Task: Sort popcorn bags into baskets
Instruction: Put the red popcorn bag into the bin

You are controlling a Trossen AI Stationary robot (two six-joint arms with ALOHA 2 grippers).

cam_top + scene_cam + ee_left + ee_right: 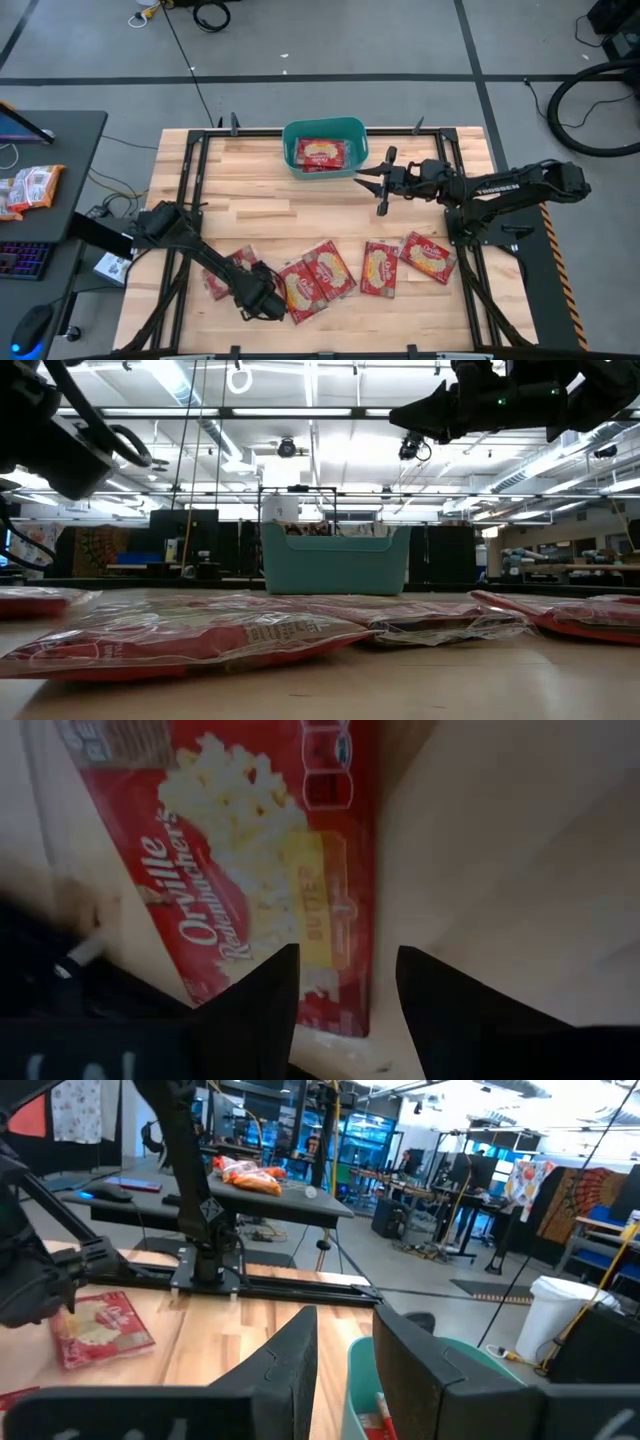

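The popcorn bag needs to be sorted into the teal basket, so my left gripper should next grab it by its end [334, 1005] beside the yellow butter label.
Several red popcorn bags lie flat along the table's near part [330, 268], [379, 268], [428, 255], [228, 272]. More of them lie inside the teal basket [292, 135] at the far edge. My left gripper [270, 303] hangs open above the near bags. In its wrist view [345, 970] its fingers stand over one bag's edge [250, 890] without touching it. My right gripper [372, 185] is open and raised just right of the basket, whose rim [365, 1355] shows between its fingers [345, 1350]. In the low view my right gripper is well above the table.
Black frame rails [190, 190] run along the table's sides and far edge. A dark side desk [60, 130] on the left holds snack packets [30, 185] and a keyboard. Bare wood lies between the basket and the row of bags [300, 215].
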